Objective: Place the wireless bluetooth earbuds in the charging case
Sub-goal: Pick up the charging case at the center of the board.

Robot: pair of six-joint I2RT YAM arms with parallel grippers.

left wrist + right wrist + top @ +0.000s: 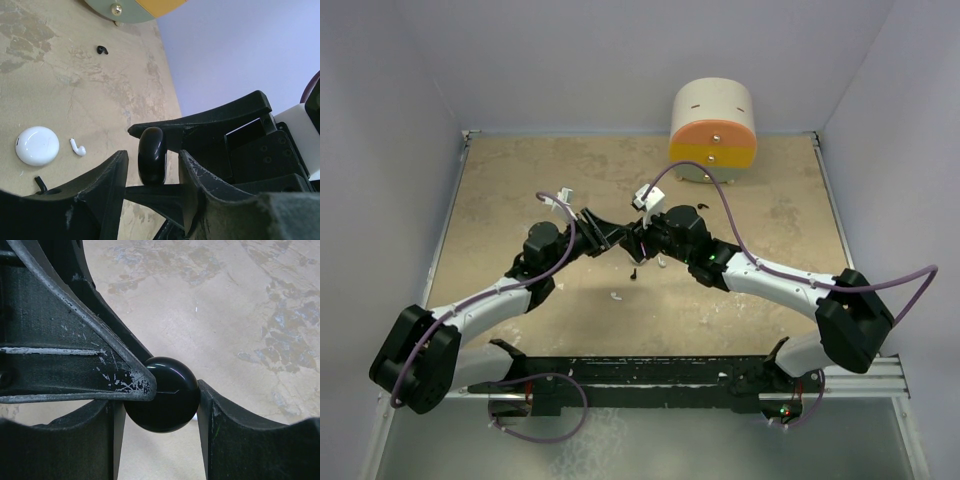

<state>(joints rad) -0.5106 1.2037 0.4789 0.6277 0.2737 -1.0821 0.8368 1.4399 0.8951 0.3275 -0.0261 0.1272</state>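
Observation:
The fingers are past the near edge of the black charging case [625, 233] [151, 155] and closing now would catch the case, so it is time for my left gripper to close on it.
A round black charging case [162, 395] hangs above the table where both arms meet [632, 242]. My right gripper [160, 412] is shut on it, one finger pressing each side. My left gripper [152, 162] stands open around the same case [151, 155], with a gap on either side. On the table lie a white charging case [37, 145], a white earbud [78, 147] beside it, a black earbud [102, 49] farther off and a black earbud [40, 185] half hidden by my left finger. Another white earbud [616, 296] lies toward the near edge.
A cream drum with an orange and yellow face [712, 125] stands at the back wall. Grey walls close the table [520, 180] on three sides. A black rail [650, 375] runs along the near edge between the arm bases.

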